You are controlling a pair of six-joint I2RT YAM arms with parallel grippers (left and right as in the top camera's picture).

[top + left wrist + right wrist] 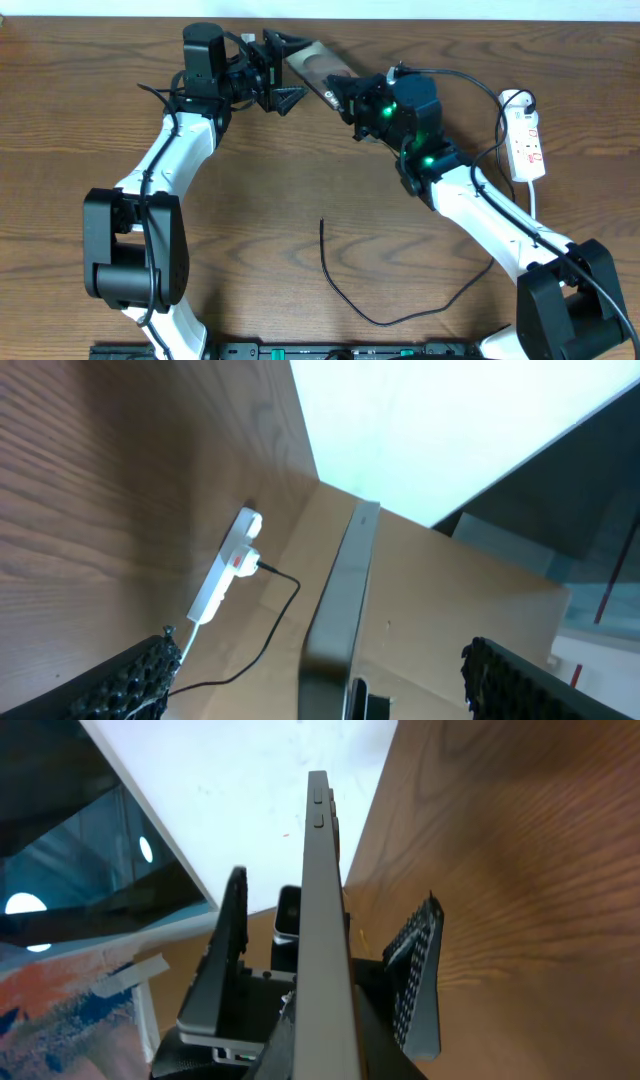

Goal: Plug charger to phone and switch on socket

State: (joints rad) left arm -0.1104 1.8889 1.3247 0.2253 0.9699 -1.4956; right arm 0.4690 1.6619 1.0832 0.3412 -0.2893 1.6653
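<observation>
My left gripper takes hold of the phone's far end [309, 63] by its front and back next, leaving the phone's near end free to plug the charger [345, 295] into.
The grey phone [312, 66] is held off the table at the back centre, its edge turned toward both wrist cameras. My right gripper [346, 97] is shut on its near end [322, 900]. My left gripper [291, 70] is open, one finger on each side of the phone's far end [338, 610] without touching it; its fingers [421, 975] show in the right wrist view. The charger [345, 295] lies loose on the table in front, its plug tip [322, 222] free. The white socket [526, 140] lies at the right edge, also seen as the socket [226, 565] in the left wrist view.
The socket's white cord [534, 205] runs down beside the right arm. A black lead [270, 615] leaves the socket across the wood. The table's back edge [420, 22] is close behind both grippers.
</observation>
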